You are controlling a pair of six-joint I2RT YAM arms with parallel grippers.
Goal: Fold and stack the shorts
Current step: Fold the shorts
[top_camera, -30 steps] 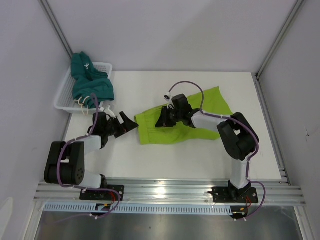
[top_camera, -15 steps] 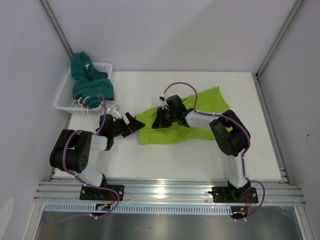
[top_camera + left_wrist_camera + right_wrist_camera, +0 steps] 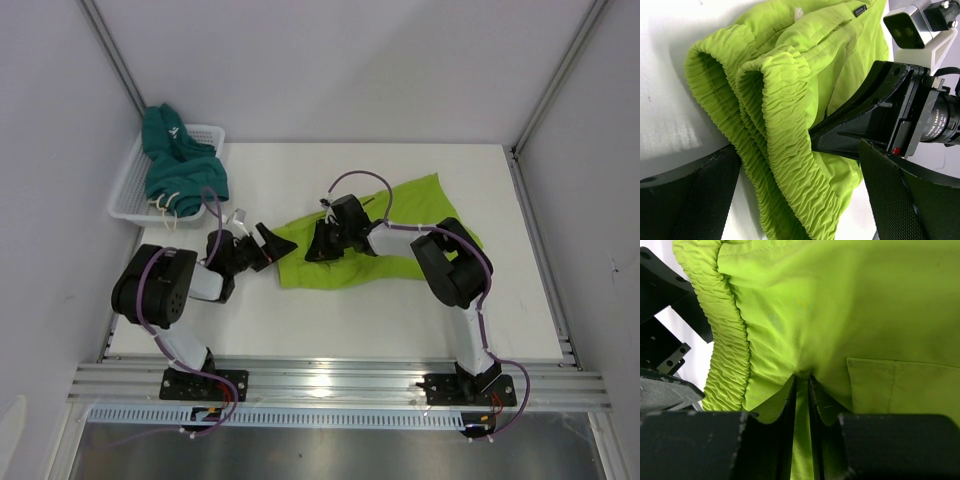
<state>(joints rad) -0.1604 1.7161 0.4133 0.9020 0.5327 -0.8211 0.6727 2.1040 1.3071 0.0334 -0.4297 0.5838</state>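
Next, my left gripper pinches the gathered elastic waistband of the lime green shorts, so that end of the waistband folds over the shorts' legs.
The lime green shorts [image 3: 425,197] lie spread across the middle of the table. My right gripper [image 3: 322,241] is shut on a pinch of their fabric near the waistband; the right wrist view shows the fold squeezed between the fingers [image 3: 802,384]. My left gripper [image 3: 263,245] is open at the waistband's left end. In the left wrist view [image 3: 800,165] the gathered elastic waistband [image 3: 785,115] sits between the spread fingers, which do not close on it. The dark teal shorts [image 3: 178,165] lie heaped in the basket.
The white mesh basket [image 3: 128,188] stands at the table's back left corner. Grey walls and metal frame posts close in the left, right and far sides. The right gripper's body [image 3: 875,120] sits close in front of my left fingers.
My left gripper has moved right until it straddles the lime waistband's end. My right gripper has shifted slightly left, still pinching the fabric, and the shorts' left part has bunched a little.
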